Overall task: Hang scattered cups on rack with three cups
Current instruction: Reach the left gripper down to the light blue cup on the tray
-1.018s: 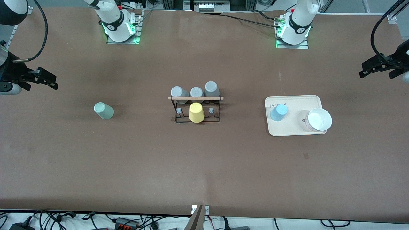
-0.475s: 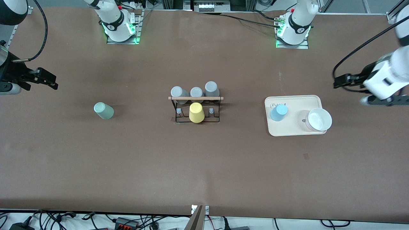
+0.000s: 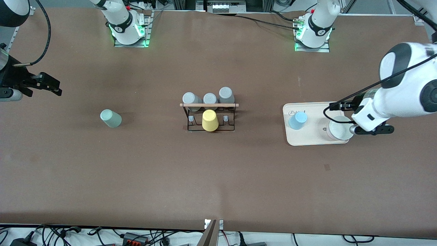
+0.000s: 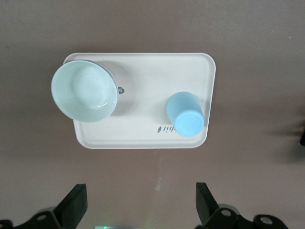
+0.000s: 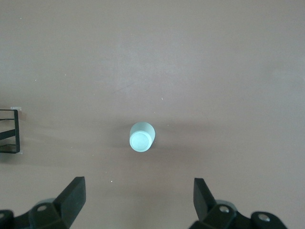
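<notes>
The light blue cup should be grabbed by its closed base end [image 3: 301, 117] with the left gripper, so that its open rim stays free for the black wire rack [image 3: 209, 105].
The light blue cup [image 3: 297, 120] stands upside down on the beige tray [image 3: 314, 140]; it also shows in the left wrist view [image 4: 186, 114]. The mint green cup [image 3: 111, 118] stands upside down on the bare table toward the right arm's end, and shows in the right wrist view [image 5: 141, 137]. The black wire rack [image 3: 209, 105] stands at the table's middle. My left gripper [image 4: 140, 200] is open and empty, high up beside the tray [image 4: 143, 138]; its hand [image 3: 370, 129] shows by the bowl. My right gripper [image 5: 138, 195] is open and empty, high near the mint cup, and waits [image 3: 51, 87].
A yellow cup [image 3: 210, 120] and three grey cups [image 3: 210, 99] sit upside down on the rack. A white bowl [image 3: 338, 130] stands on the tray beside the blue cup, also in the left wrist view [image 4: 85, 90]. The rack's edge shows in the right wrist view [image 5: 9, 131].
My left arm has swung in from the table's end and now hangs by the tray, partly covering the bowl. The right arm and all cups have not moved.
</notes>
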